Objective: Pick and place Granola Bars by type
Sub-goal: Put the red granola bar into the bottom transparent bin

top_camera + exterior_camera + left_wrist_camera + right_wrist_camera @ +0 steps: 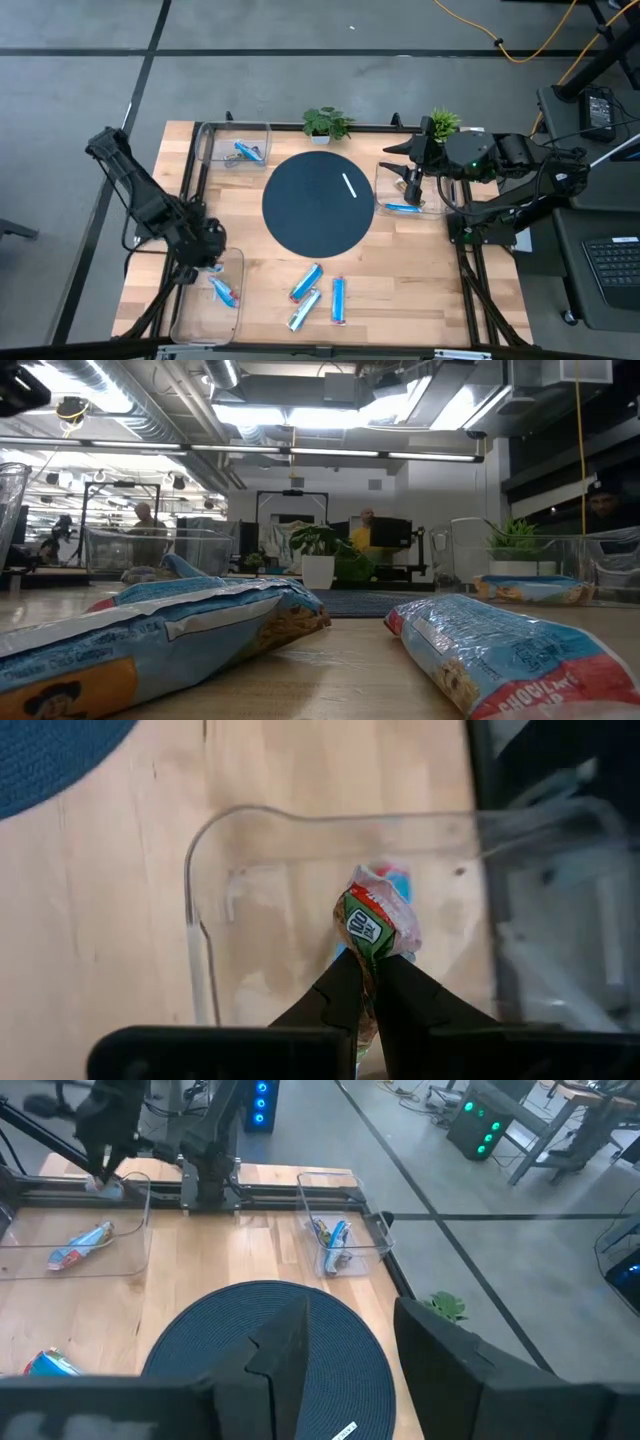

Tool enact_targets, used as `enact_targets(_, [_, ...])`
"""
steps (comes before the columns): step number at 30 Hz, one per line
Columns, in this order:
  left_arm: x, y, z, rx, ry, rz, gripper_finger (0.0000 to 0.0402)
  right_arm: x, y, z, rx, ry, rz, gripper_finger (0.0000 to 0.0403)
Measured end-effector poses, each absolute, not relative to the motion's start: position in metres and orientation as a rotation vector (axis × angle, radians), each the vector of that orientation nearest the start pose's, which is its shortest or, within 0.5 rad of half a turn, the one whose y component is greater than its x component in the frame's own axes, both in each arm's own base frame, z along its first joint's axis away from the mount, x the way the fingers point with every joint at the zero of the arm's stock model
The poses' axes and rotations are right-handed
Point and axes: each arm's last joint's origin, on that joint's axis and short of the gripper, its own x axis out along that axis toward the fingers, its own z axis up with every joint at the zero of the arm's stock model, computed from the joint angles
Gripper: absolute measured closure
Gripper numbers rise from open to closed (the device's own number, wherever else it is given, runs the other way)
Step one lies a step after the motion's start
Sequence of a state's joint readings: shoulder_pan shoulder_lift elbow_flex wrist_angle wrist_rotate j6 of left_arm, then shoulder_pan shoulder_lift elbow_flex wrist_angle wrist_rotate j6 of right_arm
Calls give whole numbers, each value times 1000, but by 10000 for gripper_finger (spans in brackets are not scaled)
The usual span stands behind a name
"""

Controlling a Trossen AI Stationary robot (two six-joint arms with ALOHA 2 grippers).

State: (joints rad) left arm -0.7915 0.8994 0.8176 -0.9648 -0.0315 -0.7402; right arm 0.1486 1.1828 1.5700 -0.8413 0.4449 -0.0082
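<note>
My left gripper should keep hold of the bar and lower it about 7 cm toward the bottom of the bin first, then let go. My fingers are still holding the bar above the bin's bottom, so it's too early to release it.
Three blue granola bars lie flat on the wood near the table's near edge (pixel 305 282), (pixel 303 310), (pixel 338 300); two of them fill the low view (pixel 170 630), (pixel 510 650). My left gripper (pixel 366 995) is over the clear near-left bin (pixel 238 322), shut on a bar with a green, red and silver wrapper (pixel 378 925). Another blue bar (pixel 225 293) lies in that bin. My right gripper (pixel 350 1370) is open above the clear right bin (pixel 440 205), which holds a blue bar (pixel 402 208). The far-left bin (pixel 215 135) holds bars (pixel 245 152). My left gripper pinches the bar between its two fingers (pixel 335 995), by the wrapper end nearest the wrist (pixel 368 958). The fingers come from above, pointing down into the bin. The bar sticks out past the fingertips over the bin's floor; its far end is still well clear of the floor.
A round dark blue mat (pixel 300 215) with a thin white stick-like mark (pixel 350 185) covers the table's middle. Two small potted plants (pixel 326 123), (pixel 443 121) stand at the far edge. Black frame rails run along the table's sides. People show in the room beyond.
</note>
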Motion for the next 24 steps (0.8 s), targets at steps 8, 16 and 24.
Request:
enact_targets(8, [121, -122, 235, -25, 1268, -292, 386, 208, 19, 455, -142, 438, -289, 252])
enact_targets(16, [133, -134, 220, 24, 1306, -286, 386, 208, 19, 455, -142, 439, -289, 252])
enact_targets(24, [139, -139, 210, 47, 1342, -266, 386, 216, 20, 450, -149, 460, -288, 252])
